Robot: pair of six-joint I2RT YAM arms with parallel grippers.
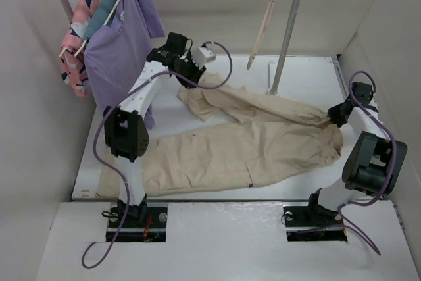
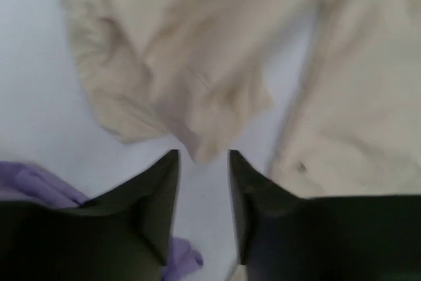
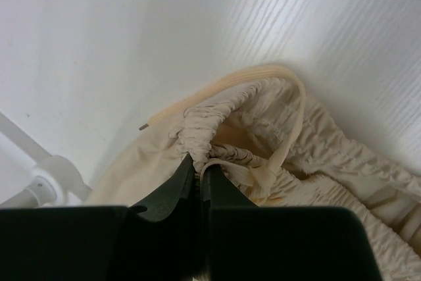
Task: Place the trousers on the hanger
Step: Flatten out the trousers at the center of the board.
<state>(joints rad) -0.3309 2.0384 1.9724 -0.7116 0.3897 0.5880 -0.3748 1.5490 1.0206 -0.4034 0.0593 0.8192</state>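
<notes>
My left gripper grabs the beige trousers by the far leg end point(image 1: 185, 94) point(image 2: 205, 141) next, opposite the held waistband, to straighten them for the hanger.
The beige trousers point(image 1: 250, 143) lie spread across the white table, legs running left and waistband at the right. My right gripper point(image 1: 335, 115) is shut on the gathered waistband point(image 3: 263, 129), which bunches up at its fingertips point(image 3: 198, 162); a drawstring loops beside it. My left gripper point(image 1: 199, 70) hovers over the far leg end point(image 2: 197, 83). Its jaws point(image 2: 204, 156) stand narrowly open, with bare table between them and the cloth edge just past the tips. The thin pale hanger point(image 1: 266, 21) hangs from the rail at the back, tilted and apart from both grippers.
A purple shirt point(image 1: 122, 44) and a pink patterned garment point(image 1: 75, 37) hang on wooden hangers at the rail's left end. The shirt's hem point(image 2: 39, 185) lies close under my left gripper. The rack's right pole point(image 1: 289, 31) stands just behind the trousers, its foot point(image 3: 49, 176) near my right gripper.
</notes>
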